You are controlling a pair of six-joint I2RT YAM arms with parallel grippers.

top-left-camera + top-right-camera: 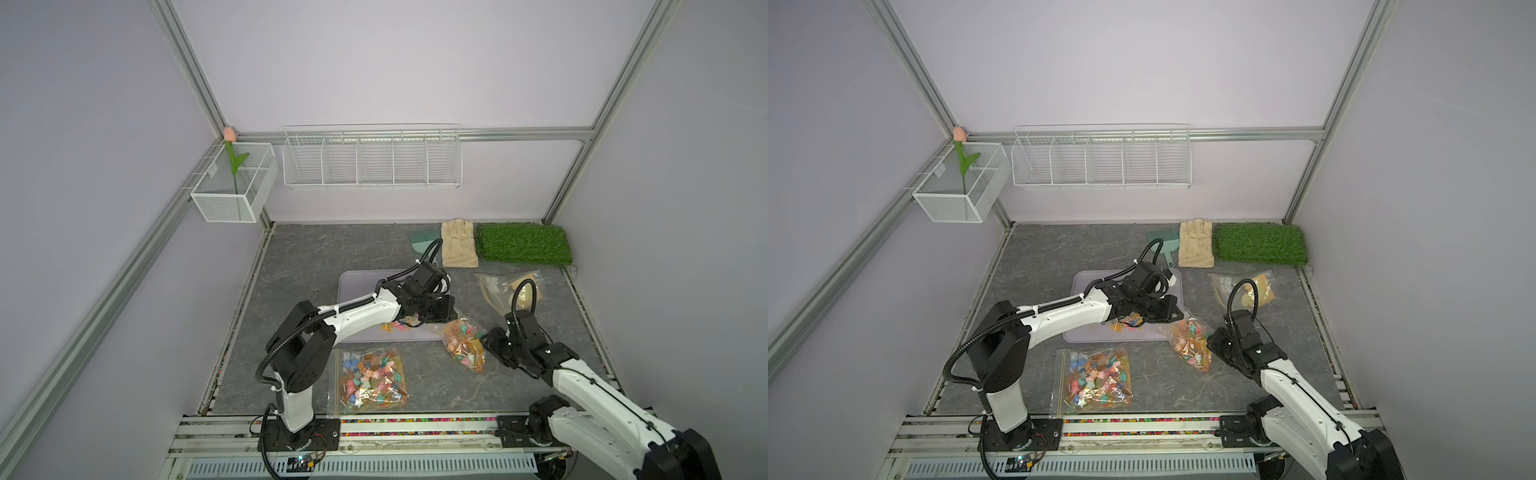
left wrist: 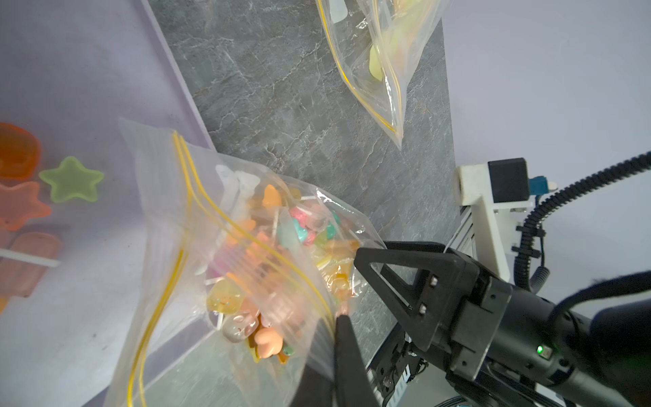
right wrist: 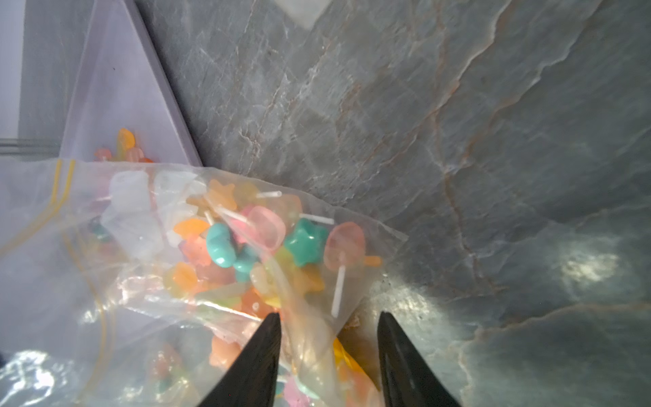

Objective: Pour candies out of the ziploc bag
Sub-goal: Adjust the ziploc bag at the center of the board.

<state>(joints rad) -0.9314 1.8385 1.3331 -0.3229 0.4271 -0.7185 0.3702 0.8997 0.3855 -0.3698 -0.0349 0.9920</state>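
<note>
The right gripper grabs the ziploc bag (image 1: 463, 345) by the film fold at its bottom end next, leaving the bag's yellow-striped opening free to pour candies.
The ziploc bag (image 1: 463, 345) (image 1: 1190, 345) lies slanted off the front right corner of the lavender tray (image 1: 357, 282) (image 1: 1084, 282), still holding many candies (image 3: 246, 243) (image 2: 267, 243). My left gripper (image 2: 340, 315) (image 1: 451, 311) is shut on the bag's yellow-striped mouth edge over the tray corner. My right gripper (image 3: 329, 315) (image 1: 484, 338) stands open at the bag's bottom end, a fold of clear film loose between its jaws. A few candies (image 1: 397, 327) (image 2: 72, 179) lie in the tray.
Near the front edge lies a second bag of candies (image 1: 372, 380) (image 1: 1098, 380). A bag with pale yellow contents (image 1: 511, 289) (image 2: 373, 53) is to the right. A glove (image 1: 457, 243), grass mat (image 1: 521, 243) and teal brush (image 1: 417, 241) line the back.
</note>
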